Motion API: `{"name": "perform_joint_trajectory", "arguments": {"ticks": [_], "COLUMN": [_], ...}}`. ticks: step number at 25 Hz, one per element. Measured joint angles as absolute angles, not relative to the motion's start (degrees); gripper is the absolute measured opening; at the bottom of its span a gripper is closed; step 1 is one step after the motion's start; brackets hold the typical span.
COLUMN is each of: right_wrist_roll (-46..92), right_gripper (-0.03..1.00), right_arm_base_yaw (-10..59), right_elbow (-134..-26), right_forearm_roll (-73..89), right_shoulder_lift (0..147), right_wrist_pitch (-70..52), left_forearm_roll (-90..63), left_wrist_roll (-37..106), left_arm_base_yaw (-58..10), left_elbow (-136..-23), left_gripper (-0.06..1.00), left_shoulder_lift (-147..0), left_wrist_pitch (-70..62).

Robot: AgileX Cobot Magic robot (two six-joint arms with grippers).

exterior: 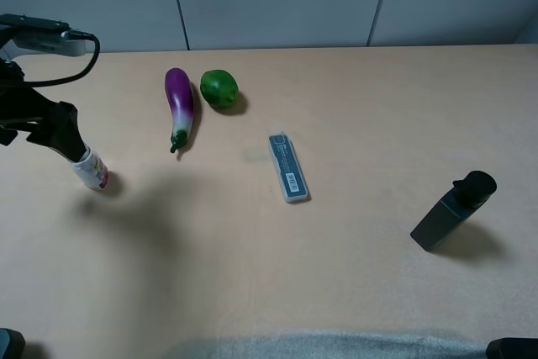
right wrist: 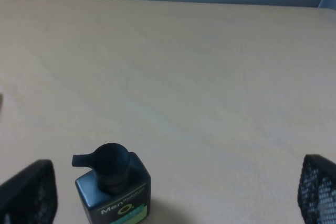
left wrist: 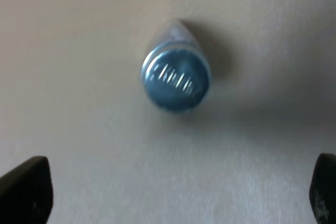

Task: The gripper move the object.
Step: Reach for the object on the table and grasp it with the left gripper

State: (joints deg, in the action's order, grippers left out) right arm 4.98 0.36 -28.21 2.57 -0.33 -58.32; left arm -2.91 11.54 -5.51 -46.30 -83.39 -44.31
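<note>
The small white bottle [exterior: 92, 171] needs to move across the table, so my left gripper should grab its labeled body next.
The small white bottle [exterior: 92, 171], with a red-pink label and a metallic blue cap, stands on the table at the far left. My left gripper [exterior: 71, 145] hangs just above it and covers its top in the exterior view. In the left wrist view the cap [left wrist: 176, 80] faces the camera, and the gripper [left wrist: 173, 195] is open, with its dark fingertips [left wrist: 26, 190] wide apart and clear of the bottle. My right gripper [right wrist: 168, 195] is open and empty, high at the front right, in front of the black pump bottle [right wrist: 113, 187].
A purple eggplant [exterior: 179, 107] and a green lime [exterior: 218, 88] lie at the back left of centre. A flat grey case [exterior: 288, 167] lies mid-table. The black angular pump bottle [exterior: 452, 212] stands at the right. The table's front edge [exterior: 336, 344] is near.
</note>
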Motion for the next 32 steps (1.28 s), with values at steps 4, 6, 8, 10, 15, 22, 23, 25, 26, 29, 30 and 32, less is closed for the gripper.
{"name": "perform_joint_trajectory", "arguments": {"ticks": [4, 6, 8, 10, 15, 22, 23, 25, 26, 29, 30, 32], "right_wrist_roll": [4.98, 4.98, 4.98, 4.98, 4.98, 4.98, 4.98, 4.98, 4.98, 4.98, 4.98, 4.98], "right_gripper": [0.69, 0.69, 0.69, 0.69, 0.69, 0.69, 0.69, 0.69, 0.69, 0.69, 0.69, 0.69], "right_arm_base_yaw": [0.36, 0.36, 0.36, 0.36, 0.36, 0.36, 0.36, 0.36, 0.36, 0.36, 0.36, 0.36], "right_elbow": [-28.21, -28.21, -28.21, -28.21, -28.21, -28.21, -28.21, -28.21, -28.21, -28.21, -28.21, -28.21], "right_forearm_roll": [2.57, 2.59, 2.63, 2.63, 2.63, 2.63, 2.63, 2.63, 2.63, 2.68, 2.65, 2.65], "right_shoulder_lift": [-0.33, -0.33, -0.33, -0.33, -0.33, -0.33, -0.33, -0.33, -0.33, -0.33, -0.33, -0.33], "right_wrist_pitch": [-58.32, -58.32, -58.32, -58.32, -58.32, -58.32, -58.32, -58.32, -58.32, -58.32, -58.32, -58.32], "left_forearm_roll": [-2.91, -2.85, -2.8, -2.73, -2.68, -2.44, -2.38, -2.38, -2.38, -2.38, -2.38, -2.43], "left_wrist_roll": [11.54, 11.54, 11.54, 11.75, 13.03, 14.33, 14.33, 14.53, 14.53, 14.53, 14.53, 14.53], "left_arm_base_yaw": [-6.02, -6.02, -6.02, -6.02, -6.02, -7.04, -7.44, -8.3, -8.72, -9.55, -9.82, -9.99], "left_elbow": [-46.35, -46.34, -46.34, -46.34, -46.34, -46.34, -46.34, -46.34, -46.36, -46.36, -46.36, -46.36], "left_gripper": [0.97, 0.97, 0.97, 0.97, 0.97, 0.97, 0.97, 0.97, 0.97, 0.97, 0.97, 0.96], "left_shoulder_lift": [-87.23, -88.96, -90.74, -92.24, -96.43, -100.76, -101.01, -101.52, -101.81, -102.72, -103.06, -103.64], "left_wrist_pitch": [-42.39, -41.88, -40.74, -39.43, -35.65, -30.85, -30.23, -29.02, -28.71, -28.48, -28.48, -28.86]}}
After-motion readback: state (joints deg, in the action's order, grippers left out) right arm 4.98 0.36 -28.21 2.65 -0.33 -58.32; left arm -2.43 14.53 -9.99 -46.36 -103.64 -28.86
